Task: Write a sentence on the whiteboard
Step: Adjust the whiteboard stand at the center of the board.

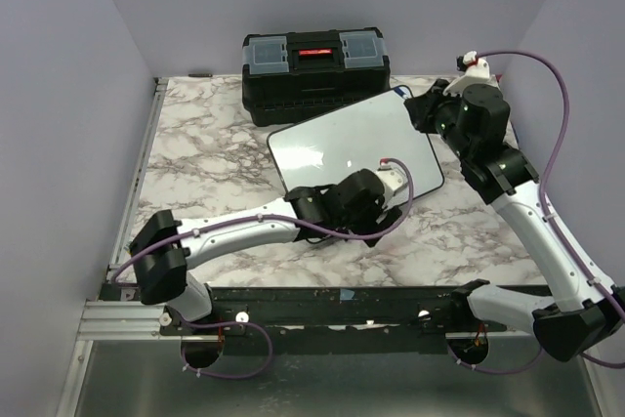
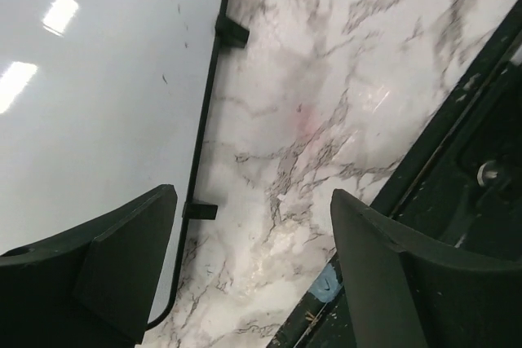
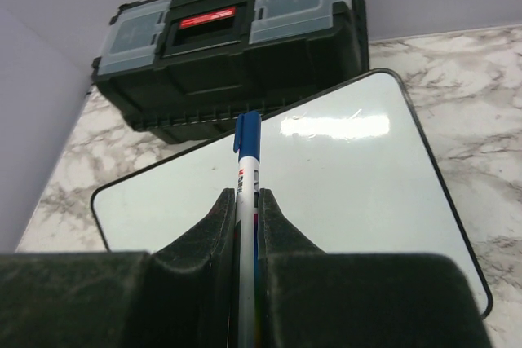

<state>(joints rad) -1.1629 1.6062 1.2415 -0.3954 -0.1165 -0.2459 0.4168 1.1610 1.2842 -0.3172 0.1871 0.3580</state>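
Observation:
The marker has to be uncapped for writing, so my left gripper next needs to grab its blue cap (image 1: 402, 93) and leave the white body in my right gripper.
The whiteboard (image 1: 342, 139) lies tilted on the marble table in front of the toolbox. Its white face shows no blue words, only a few dark specks and light glare. It also shows in the left wrist view (image 2: 98, 79) and the right wrist view (image 3: 342, 177). My right gripper (image 1: 422, 109) hovers over the board's far right corner. In its wrist view the right gripper (image 3: 247, 195) is shut on a white marker (image 3: 247, 160) with its blue cap on. My left gripper (image 1: 369, 229) is open and empty over the table by the board's near edge (image 2: 251, 201).
A black toolbox (image 1: 314, 73) with a red label stands at the back of the table, just behind the board; it also shows in the right wrist view (image 3: 236, 38). The black front rail (image 2: 457, 160) runs close beside the left gripper. Grey walls enclose the table.

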